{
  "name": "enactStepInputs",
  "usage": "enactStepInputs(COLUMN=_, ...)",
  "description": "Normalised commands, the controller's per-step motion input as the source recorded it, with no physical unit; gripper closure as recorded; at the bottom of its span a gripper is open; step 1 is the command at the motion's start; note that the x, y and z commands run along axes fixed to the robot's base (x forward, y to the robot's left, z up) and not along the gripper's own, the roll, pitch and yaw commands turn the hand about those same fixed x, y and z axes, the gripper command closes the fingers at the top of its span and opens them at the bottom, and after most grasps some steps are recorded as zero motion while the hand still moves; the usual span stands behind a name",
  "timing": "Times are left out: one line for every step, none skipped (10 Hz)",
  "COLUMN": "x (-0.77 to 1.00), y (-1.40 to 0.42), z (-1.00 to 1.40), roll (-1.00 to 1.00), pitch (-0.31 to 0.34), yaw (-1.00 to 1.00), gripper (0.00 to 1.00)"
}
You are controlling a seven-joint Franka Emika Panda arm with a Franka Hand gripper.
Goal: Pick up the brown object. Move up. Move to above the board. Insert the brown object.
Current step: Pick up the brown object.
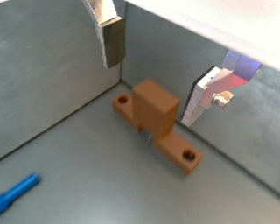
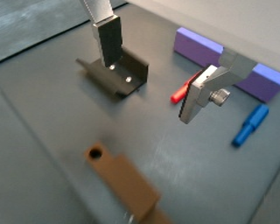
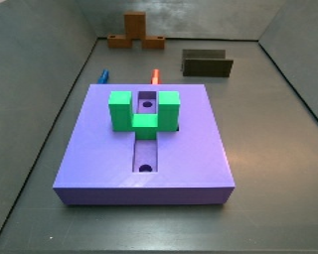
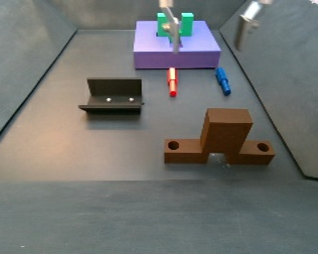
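The gripper will later insert the brown object into the board (image 3: pixel 189 149), so it should next grab the brown object's upright middle block (image 3: pixel 135 24).
The brown object (image 4: pixel 223 138) stands on the dark floor near a wall: a flat bar with a hole at each end and an upright block in the middle. It also shows in a side view (image 3: pixel 132 30) and in both wrist views (image 1: pixel 156 112) (image 2: pixel 126 185). The board (image 3: pixel 189 149) is a purple-blue slab with a grooved middle and a green U-shaped block (image 3: pixel 144 109); it also shows in a side view (image 4: pixel 195 48). My gripper (image 1: pixel 157 68) is open and empty, well above the brown object. It also shows in a wrist view (image 2: pixel 154 68) and a side view (image 4: pixel 209 18).
The fixture (image 4: pixel 112 96) stands between the board and the brown object, to one side. A red marker (image 4: pixel 173 81) and a blue marker (image 4: pixel 223 79) lie on the floor by the board's end. Grey walls enclose the floor.
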Motion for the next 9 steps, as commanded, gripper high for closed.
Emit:
enactStepInputs(x=-0.42, y=0.63, z=-0.07, roll=-0.17, pitch=-0.040, yaw=-0.16, gripper=0.00)
enactStepInputs(x=-0.50, y=0.59, z=-0.14, roll=-0.14, pitch=-0.073, yaw=-0.19, gripper=0.00)
enactStepInputs(x=-0.51, y=0.55, z=-0.17, roll=-0.14, pitch=-0.089, yaw=-0.17, gripper=0.00)
enactStepInputs(x=-0.44, y=0.41, z=-0.15, roll=-0.14, pitch=-0.081, yaw=-0.12, gripper=0.00)
enactStepInputs(x=-0.33, y=0.15, z=-0.15, roll=-0.11, pitch=-0.067, yaw=-0.02, gripper=0.00)
enactStepInputs(x=-0.24, y=0.00, z=-0.16, roll=-0.05, pitch=-0.071, yaw=0.00, gripper=0.00)
enactStepInputs(x=-0.22, y=-0.04, z=-0.18, roll=-0.01, pitch=-0.073, yaw=0.00, gripper=0.00)
enactStepInputs(x=-0.08, y=0.00, z=-0.20, roll=0.00, pitch=-0.083, yaw=0.00, gripper=0.00)
enactStepInputs(x=0.06, y=0.09, z=-0.10, roll=0.00, pitch=-0.037, yaw=0.00, gripper=0.00)
